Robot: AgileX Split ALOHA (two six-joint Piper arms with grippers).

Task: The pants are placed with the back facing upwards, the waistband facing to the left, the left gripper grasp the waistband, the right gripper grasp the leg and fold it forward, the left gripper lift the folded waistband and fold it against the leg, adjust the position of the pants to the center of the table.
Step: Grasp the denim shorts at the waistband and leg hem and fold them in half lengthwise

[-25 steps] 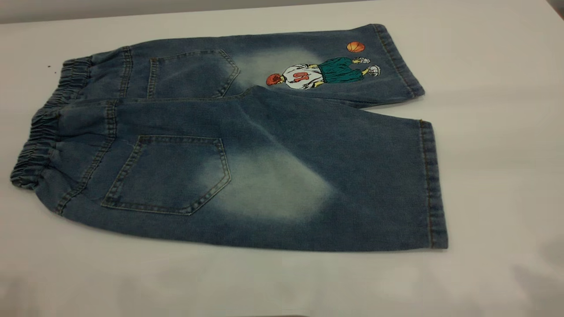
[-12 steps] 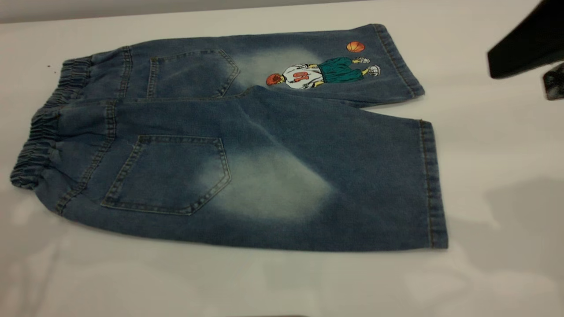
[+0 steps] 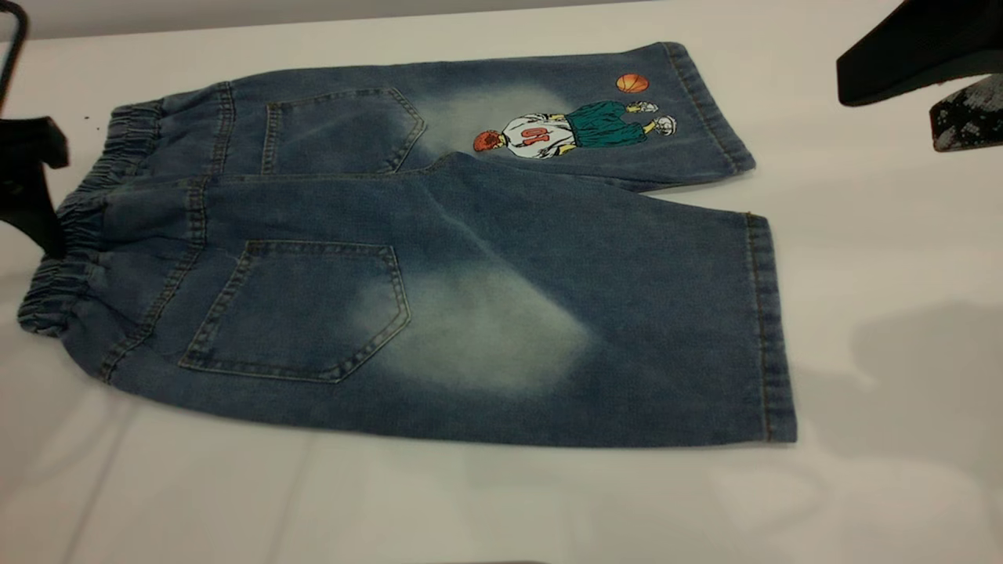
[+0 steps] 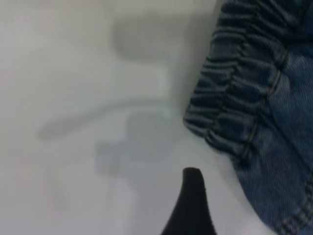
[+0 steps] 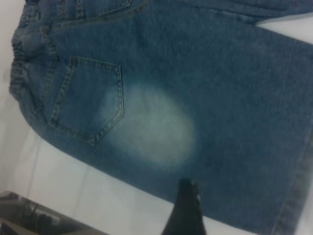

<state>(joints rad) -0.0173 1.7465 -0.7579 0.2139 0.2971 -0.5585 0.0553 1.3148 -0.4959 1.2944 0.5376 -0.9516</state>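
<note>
I should next grab the pants by the waistband's corner (image 3: 48,299) with my left gripper, right beside the plain leg (image 3: 627,329), to help fold that leg forward.
The pants (image 3: 439,235) lie flat on the white table (image 3: 878,235), back pockets up, with the gathered waistband (image 3: 70,235) at the left. The plain leg (image 3: 627,329) with its pale patch is nearest the front. The printed leg (image 3: 564,129) lies behind it. My left gripper (image 3: 39,196) hangs at the left edge over the waistband, open and holding nothing. One of its fingers (image 4: 193,200) shows just off the waistband's (image 4: 230,98) corner. My right gripper (image 3: 885,110) hovers open at the upper right, clear of the hems. One of its fingers (image 5: 188,210) is seen above the plain leg (image 5: 161,127).
White tabletop surrounds the pants on all sides, with a wide band along the front (image 3: 470,509) and on the right. The table's far edge (image 3: 313,19) runs close behind the printed leg. Arm shadows fall on the table at right (image 3: 917,376).
The left gripper has come into view at the left edge by the waistband. The right gripper entered at the upper right and moved a little further left. The pants have not moved.
</note>
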